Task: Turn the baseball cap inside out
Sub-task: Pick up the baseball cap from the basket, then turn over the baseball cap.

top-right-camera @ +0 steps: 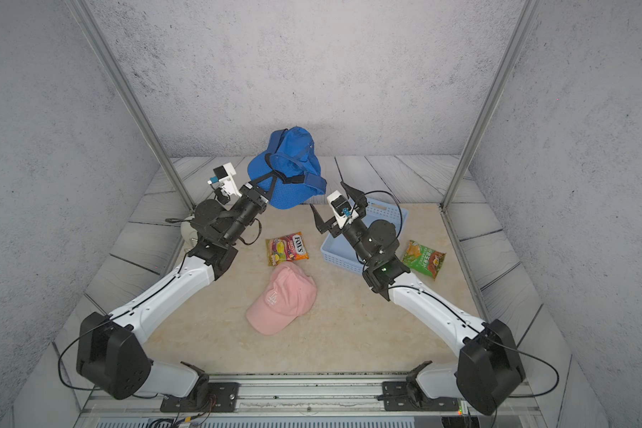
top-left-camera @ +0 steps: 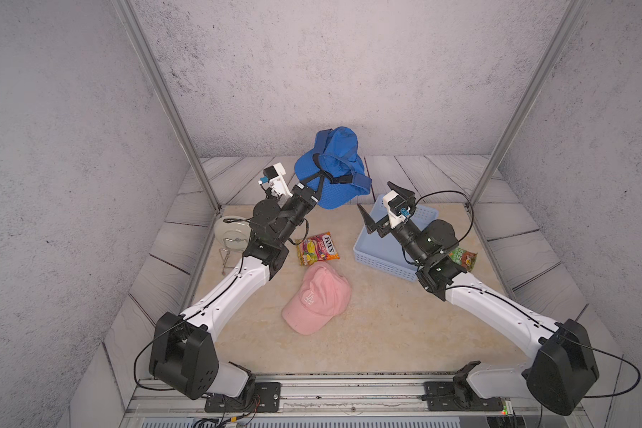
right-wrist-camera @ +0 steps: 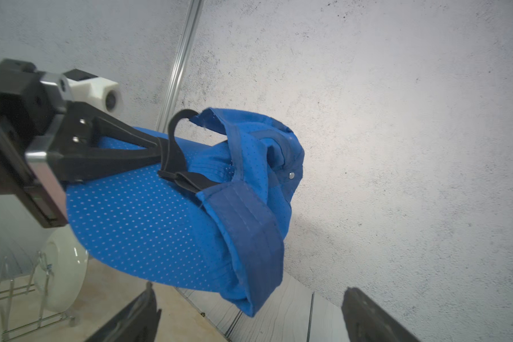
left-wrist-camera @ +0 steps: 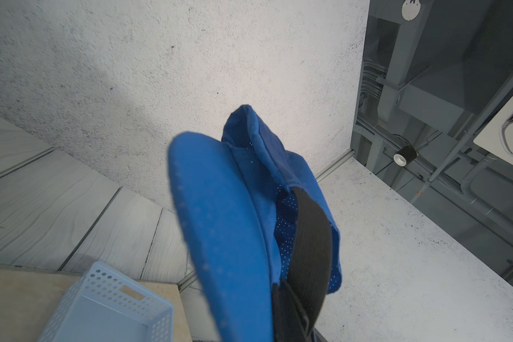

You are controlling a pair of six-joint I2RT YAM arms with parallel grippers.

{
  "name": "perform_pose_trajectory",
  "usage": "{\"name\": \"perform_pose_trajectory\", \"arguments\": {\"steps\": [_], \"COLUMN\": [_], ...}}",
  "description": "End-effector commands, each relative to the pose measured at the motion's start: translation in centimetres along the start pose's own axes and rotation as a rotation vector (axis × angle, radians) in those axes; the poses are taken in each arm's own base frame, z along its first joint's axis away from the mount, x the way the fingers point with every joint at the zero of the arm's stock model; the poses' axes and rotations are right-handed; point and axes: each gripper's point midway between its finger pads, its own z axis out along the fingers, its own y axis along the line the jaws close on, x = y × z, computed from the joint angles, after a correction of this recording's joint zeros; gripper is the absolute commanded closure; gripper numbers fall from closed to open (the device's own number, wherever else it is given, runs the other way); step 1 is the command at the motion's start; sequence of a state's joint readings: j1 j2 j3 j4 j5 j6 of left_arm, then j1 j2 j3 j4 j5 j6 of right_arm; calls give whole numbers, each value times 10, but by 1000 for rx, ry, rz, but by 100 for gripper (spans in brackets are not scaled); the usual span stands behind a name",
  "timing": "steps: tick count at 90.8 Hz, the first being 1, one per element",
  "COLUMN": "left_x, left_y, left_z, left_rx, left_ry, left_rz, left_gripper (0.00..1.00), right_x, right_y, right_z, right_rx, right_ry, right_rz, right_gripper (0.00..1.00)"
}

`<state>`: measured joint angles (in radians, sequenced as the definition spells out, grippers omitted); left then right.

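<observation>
The blue cap's crown should stay free to turn inside out, so my right gripper needs to grab the cap next by the darker inner band [right-wrist-camera: 249,234] facing it.
A blue perforated baseball cap [top-left-camera: 340,168] [top-right-camera: 290,163] hangs in the air above the back of the table. Its seams and darker inner band [right-wrist-camera: 249,234] face outward. My left gripper [top-left-camera: 322,175] [top-right-camera: 275,174] [right-wrist-camera: 160,151] is shut on the cap's black rear strap [right-wrist-camera: 175,148] [left-wrist-camera: 311,237] and carries the cap, brim [left-wrist-camera: 219,222] downward. To the right of the cap and a little lower, my right gripper [top-left-camera: 375,195] [top-right-camera: 327,194] [right-wrist-camera: 249,291] stands wide open and holds nothing. It points up at the cap without touching it.
A pink cap [top-left-camera: 317,300] lies mid-table, with a candy bag [top-left-camera: 317,248] just behind it. A light blue basket [top-left-camera: 378,252] sits under the right wrist, and a green snack bag [top-right-camera: 423,259] lies right of it. A white plate in a wire rack [top-left-camera: 230,231] stands at the left edge.
</observation>
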<state>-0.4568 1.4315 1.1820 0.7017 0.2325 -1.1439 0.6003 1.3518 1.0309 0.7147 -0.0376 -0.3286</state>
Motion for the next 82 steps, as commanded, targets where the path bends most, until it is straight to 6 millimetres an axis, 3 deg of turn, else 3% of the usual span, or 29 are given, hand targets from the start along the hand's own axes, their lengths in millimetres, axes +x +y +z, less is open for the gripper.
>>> {"name": "perform_pose_trajectory", "arguments": {"steps": [1,51,56,66,75,82], "left_x": [-2,36,39,42,45,47], "left_y": [-20,-10,-7,-4,0,6], "left_z": [-4,-5,-6,-9,-11,-13], "left_rx": [64,46,41,35,27,11], "left_ry": [-3,176,190,203,207,209], "left_rz": [-16,8,22,33,49,59], "left_gripper": [100,100,100,100,100,100], "right_x": [-8,-6,-9,-8,-3,0], "right_y": [-27,-46,-45,-43,-37,-32], "right_z": [12,51,56,63,65,66], "right_rx": [135,251,246,234,202,175], "right_ry": [-9,18,11,12,18,20], "right_rz": [-35,-171,-180,-152,-115,-71], "right_gripper": [0,0,8,34,66,77]}}
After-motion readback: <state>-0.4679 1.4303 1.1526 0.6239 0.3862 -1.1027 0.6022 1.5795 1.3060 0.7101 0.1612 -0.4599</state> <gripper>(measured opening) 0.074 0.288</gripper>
